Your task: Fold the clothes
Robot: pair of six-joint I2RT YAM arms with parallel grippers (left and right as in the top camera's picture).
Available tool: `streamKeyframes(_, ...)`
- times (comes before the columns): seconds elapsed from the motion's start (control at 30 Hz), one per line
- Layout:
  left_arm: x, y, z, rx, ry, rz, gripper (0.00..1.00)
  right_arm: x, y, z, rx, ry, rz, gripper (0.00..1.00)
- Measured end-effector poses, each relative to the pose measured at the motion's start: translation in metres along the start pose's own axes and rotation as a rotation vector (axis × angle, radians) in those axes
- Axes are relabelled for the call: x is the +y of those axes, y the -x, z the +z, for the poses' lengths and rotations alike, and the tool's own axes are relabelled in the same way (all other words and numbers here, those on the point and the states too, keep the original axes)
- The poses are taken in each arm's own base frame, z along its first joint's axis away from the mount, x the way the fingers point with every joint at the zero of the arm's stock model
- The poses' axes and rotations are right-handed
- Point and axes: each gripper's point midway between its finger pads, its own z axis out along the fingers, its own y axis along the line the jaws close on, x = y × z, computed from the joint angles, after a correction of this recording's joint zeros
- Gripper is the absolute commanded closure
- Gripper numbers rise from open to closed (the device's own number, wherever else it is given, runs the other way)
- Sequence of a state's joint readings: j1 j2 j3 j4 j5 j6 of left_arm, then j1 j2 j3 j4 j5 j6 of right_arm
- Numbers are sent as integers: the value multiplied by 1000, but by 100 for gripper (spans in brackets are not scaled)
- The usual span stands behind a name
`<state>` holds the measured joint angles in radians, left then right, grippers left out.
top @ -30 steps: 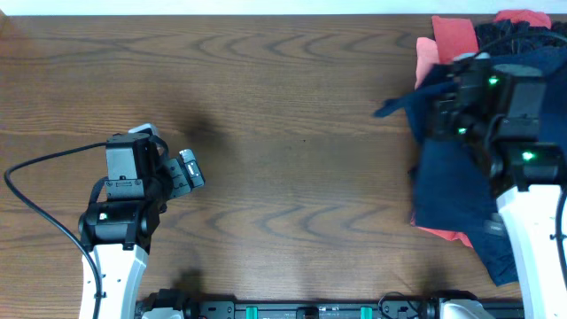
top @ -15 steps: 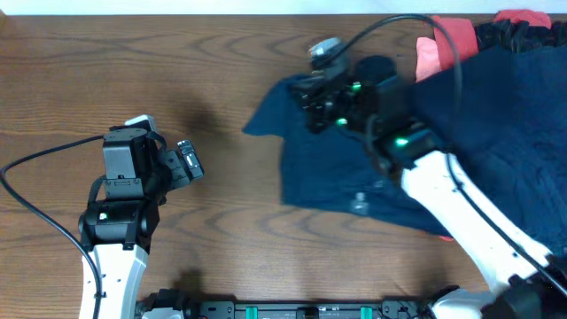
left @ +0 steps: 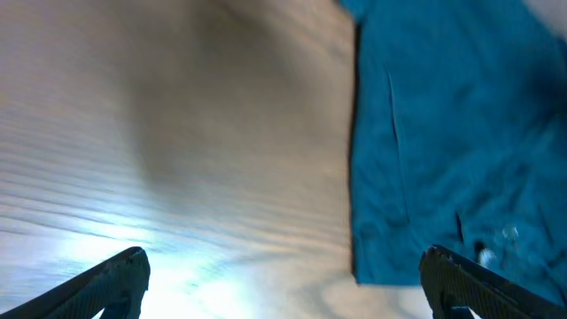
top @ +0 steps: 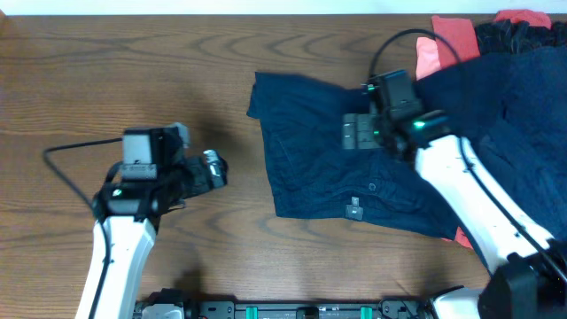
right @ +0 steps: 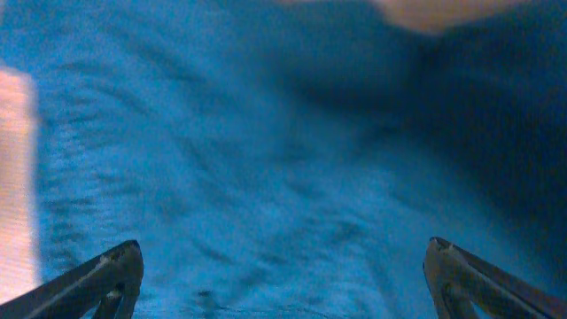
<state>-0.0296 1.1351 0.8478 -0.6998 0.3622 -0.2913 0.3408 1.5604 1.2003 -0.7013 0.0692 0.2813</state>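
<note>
The robot next needs to grab the navy garment's outer side edge (top: 268, 168) (left: 356, 168) with its left gripper, to pull it open across the table for folding.
A large navy garment (top: 310, 168) of the clothes lies spread over the middle of the table, with a buttoned pocket (top: 354, 208) near its front edge. My right gripper (top: 353, 133) hovers over its upper part, open and holding nothing. In the right wrist view the navy cloth (right: 266, 151) fills the frame between the wide-apart jaws of the right gripper (right: 283, 283). My left gripper (top: 214, 170) is open over bare wood, just left of the garment's left edge. In the left wrist view, the left gripper (left: 288, 283) faces the navy cloth (left: 443, 133), which lies ahead to the right.
More clothes are piled at the back right: a salmon-pink piece (top: 443, 44), a red one (top: 523, 16) and a black one (top: 496, 35). The navy garment runs on under my right arm to the table's right edge. A salmon corner (top: 461, 236) peeks out below it.
My right arm dragged the navy garment left from the pile to the table's middle, then opened and let it go. My left arm swung right towards the garment's edge.
</note>
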Motion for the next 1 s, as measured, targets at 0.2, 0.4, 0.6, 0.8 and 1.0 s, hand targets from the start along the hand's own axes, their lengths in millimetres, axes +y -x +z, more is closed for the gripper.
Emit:
streamKeyframes(0.2, -31, -30, 47, 178, -47, 30, 2, -57, -2, -34, -7, -100, 110, 1)
streamKeyframes(0.4, -59, -59, 96, 295, -59, 6, 5, -99, -15, -48, 31, -170, 206, 1)
streamKeyframes(0.6, -82, -92, 134, 382, -68, -10, 48, -121, -23, -54, 55, -208, 263, 1)
streamKeyframes(0.8, -85, -111, 139, 432, -46, -6, 94, -126, -27, -55, 69, -219, 273, 1)
streamKeyframes(1.0, -42, -107, 81, 572, 96, -38, 94, -126, -31, -55, 85, -223, 275, 20)
